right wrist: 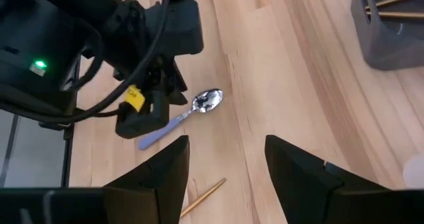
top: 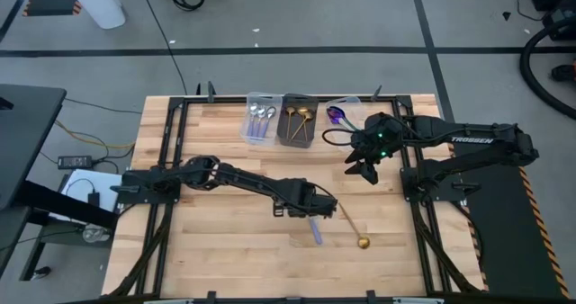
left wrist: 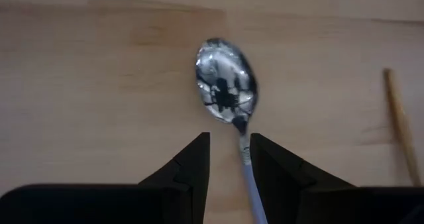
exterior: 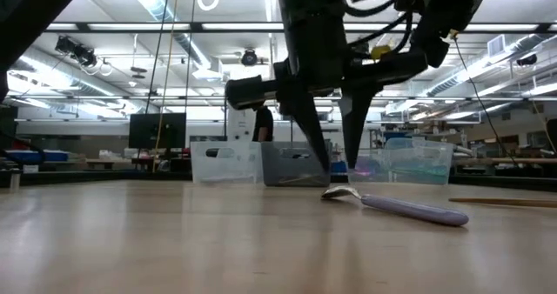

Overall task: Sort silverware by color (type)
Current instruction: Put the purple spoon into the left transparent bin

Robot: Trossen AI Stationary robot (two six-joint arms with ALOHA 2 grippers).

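Next, my left gripper takes hold of the silver spoon by its neck [left wrist: 243, 136] and sorts it into the clear bin of silver spoons.
A spoon with a shiny silver bowl and a pale lilac handle [top: 314, 228] lies flat on the wood. My left gripper [left wrist: 230, 141] is open and stands low over it, one finger on each side of the handle just behind the bowl [left wrist: 225, 78]. The low view shows its fingertips [exterior: 339, 172] down near the spoon [exterior: 392, 205]. A gold spoon [top: 352, 229] lies beside it on the table. My right gripper [top: 364, 166] is open and hovers empty near the bins, looking down on the spoon [right wrist: 199, 108]. My left gripper comes from above, pointing down, with its fingers across the spoon's handle [left wrist: 246, 168] just behind the bowl. One finger [left wrist: 265, 161] is right beside the handle, but I cannot tell whether it touches. The spoon lies flat on the table.
Three small bins stand in a row at the far edge: a clear one with silver spoons [top: 261, 120], a dark one with gold spoons [top: 298, 121], and a clear one with purple spoons [top: 337, 115]. Bare wood [top: 225, 250] lies toward the near edge.
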